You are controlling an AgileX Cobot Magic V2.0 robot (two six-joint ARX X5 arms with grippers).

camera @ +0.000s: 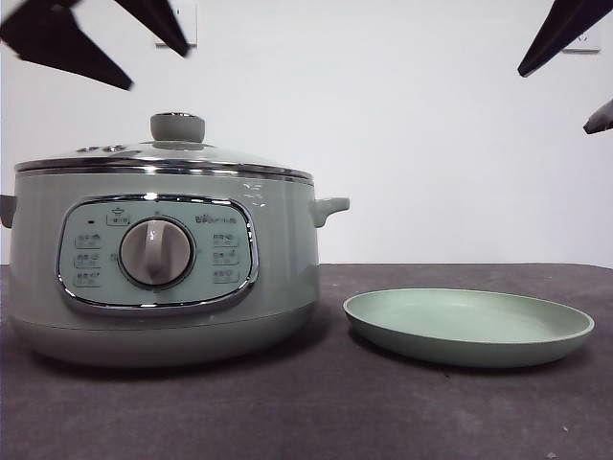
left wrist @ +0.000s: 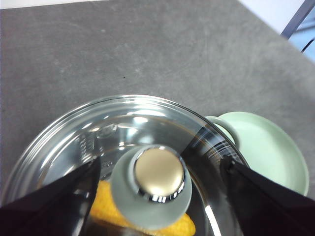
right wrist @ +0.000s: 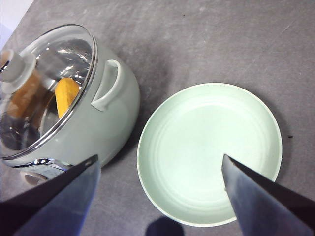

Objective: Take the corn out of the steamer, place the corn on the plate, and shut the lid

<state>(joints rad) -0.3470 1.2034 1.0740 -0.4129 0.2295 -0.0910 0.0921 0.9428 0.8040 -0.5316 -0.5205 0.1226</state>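
Observation:
Next, the left gripper grabs the glass lid by its narrow knob (camera: 177,128), since the lid spans the whole steamer (camera: 287,268), far wider than my open fingers.
The pale green steamer (camera: 287,268) stands on the left of the table with its glass lid (camera: 163,158) on. Through the glass, the yellow corn (left wrist: 106,206) lies inside, also visible in the right wrist view as corn (right wrist: 66,93). My left gripper (left wrist: 162,164) hangs open above the lid's knob (left wrist: 157,174), apart from it; in the front view this gripper (camera: 158,69) is at the top left. The plate (camera: 469,326) sits right of the steamer with nothing on it. My right gripper (right wrist: 160,157) hovers open high above the plate (right wrist: 206,147).
The dark grey tabletop (camera: 383,412) extends in front of and around both objects. A white wall (camera: 431,144) stands behind. The steamer's side handle (right wrist: 106,83) points toward the plate.

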